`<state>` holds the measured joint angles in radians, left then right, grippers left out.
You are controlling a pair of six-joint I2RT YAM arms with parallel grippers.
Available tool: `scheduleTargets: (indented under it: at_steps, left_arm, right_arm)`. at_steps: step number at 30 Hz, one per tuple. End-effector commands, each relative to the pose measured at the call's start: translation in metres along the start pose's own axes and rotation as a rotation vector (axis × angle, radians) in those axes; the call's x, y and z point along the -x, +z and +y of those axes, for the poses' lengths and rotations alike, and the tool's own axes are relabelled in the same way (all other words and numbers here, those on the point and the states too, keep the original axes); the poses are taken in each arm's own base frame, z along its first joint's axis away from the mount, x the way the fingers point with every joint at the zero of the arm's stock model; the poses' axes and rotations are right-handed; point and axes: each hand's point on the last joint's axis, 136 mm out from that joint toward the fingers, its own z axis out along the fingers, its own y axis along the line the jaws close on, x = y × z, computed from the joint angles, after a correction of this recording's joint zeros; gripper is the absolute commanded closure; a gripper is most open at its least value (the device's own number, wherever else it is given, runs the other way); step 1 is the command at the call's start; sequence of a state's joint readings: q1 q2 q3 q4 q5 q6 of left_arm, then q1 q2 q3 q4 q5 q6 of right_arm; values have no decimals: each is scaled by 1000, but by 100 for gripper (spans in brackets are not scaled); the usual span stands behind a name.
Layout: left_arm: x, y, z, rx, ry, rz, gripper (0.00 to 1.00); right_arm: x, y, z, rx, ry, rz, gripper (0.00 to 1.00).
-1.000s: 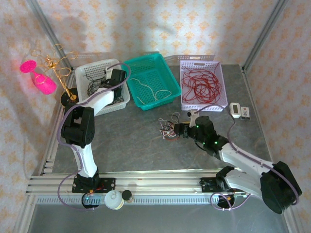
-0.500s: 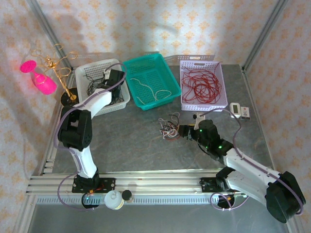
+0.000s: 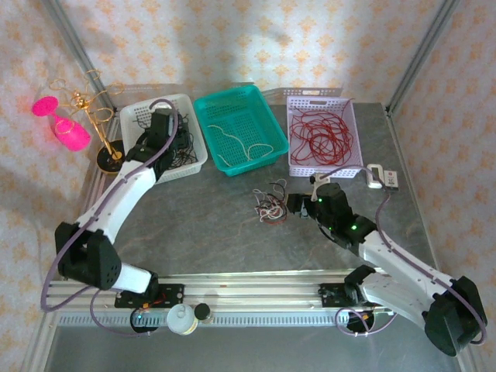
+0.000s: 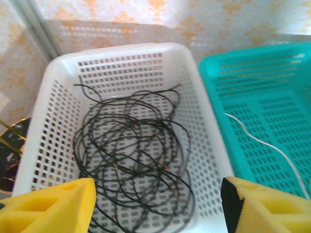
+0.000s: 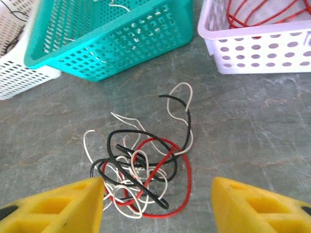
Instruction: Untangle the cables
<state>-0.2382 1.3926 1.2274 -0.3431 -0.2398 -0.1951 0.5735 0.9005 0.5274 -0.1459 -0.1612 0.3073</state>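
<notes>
My right gripper will draw the black cable free of the tangle. It will next pick up the black cable by its loop lying atop the clump (image 3: 270,211) (image 5: 139,183).
A tangled clump of red, white and black cables (image 3: 269,208) lies on the grey table, seen close up in the right wrist view (image 5: 143,170). My right gripper (image 3: 296,205) hovers just right of the clump, open, its yellow fingers above the table (image 5: 156,206) and not touching it. Over the white basket (image 3: 155,105) my left gripper (image 3: 160,125) stands open with nothing between its fingers (image 4: 158,206). Loose black cables (image 4: 131,150) lie in that basket. A white cable (image 3: 236,143) lies in the teal basket (image 3: 232,97). Red cables (image 3: 322,136) fill the lilac basket (image 3: 318,97).
A gold wire stand (image 3: 97,116) and a pink object (image 3: 66,128) stand at the back left. A small white device (image 3: 384,177) lies right of the lilac basket. A white bottle (image 3: 180,318) sits on the front rail.
My left gripper has opened and shifted left over the white basket, and the left arm's elbow has swung down to the left. The right gripper has edged slightly right.
</notes>
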Motion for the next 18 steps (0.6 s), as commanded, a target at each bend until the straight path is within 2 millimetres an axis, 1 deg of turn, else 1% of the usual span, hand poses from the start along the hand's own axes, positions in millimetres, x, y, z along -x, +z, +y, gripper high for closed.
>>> scheduleTargets:
  at_steps: [1, 5, 8, 10, 11, 12, 14, 15, 17, 18]
  left_arm:
    - [-28, -23, -13, -84, 4, 63, 29]
    - [-53, -46, -34, -218, -20, 93, 29]
    - [-74, -60, -48, -314, -12, 127, 30]
    - [-89, -68, -57, -388, -15, 152, 31]
    - [-97, -72, -63, -435, -15, 168, 31]
    - [-104, -77, -70, -486, -14, 184, 31]
    - [-119, -85, -83, -582, -1, 219, 31]
    - [-123, -88, -86, -609, 4, 229, 32]
    - [-131, -90, -90, -642, 9, 238, 33]
    - [-134, -91, -92, -660, 7, 241, 33]
  right_arm:
    - [-4, -15, -12, -86, 25, 62, 40]
    - [-6, -25, -12, -109, 44, 111, 39]
    - [-8, -24, -16, -144, 37, 144, 39]
    - [-13, -17, -16, -149, 16, 182, 40]
    - [-15, -12, -11, -131, 2, 211, 41]
    - [-17, -7, -4, -93, -13, 238, 42]
    - [-19, 5, 20, 31, -48, 278, 43]
    - [-20, 11, 24, 57, -59, 283, 44]
    - [-18, 24, 28, 70, -92, 284, 45]
    - [-14, 27, 28, 67, -114, 279, 45]
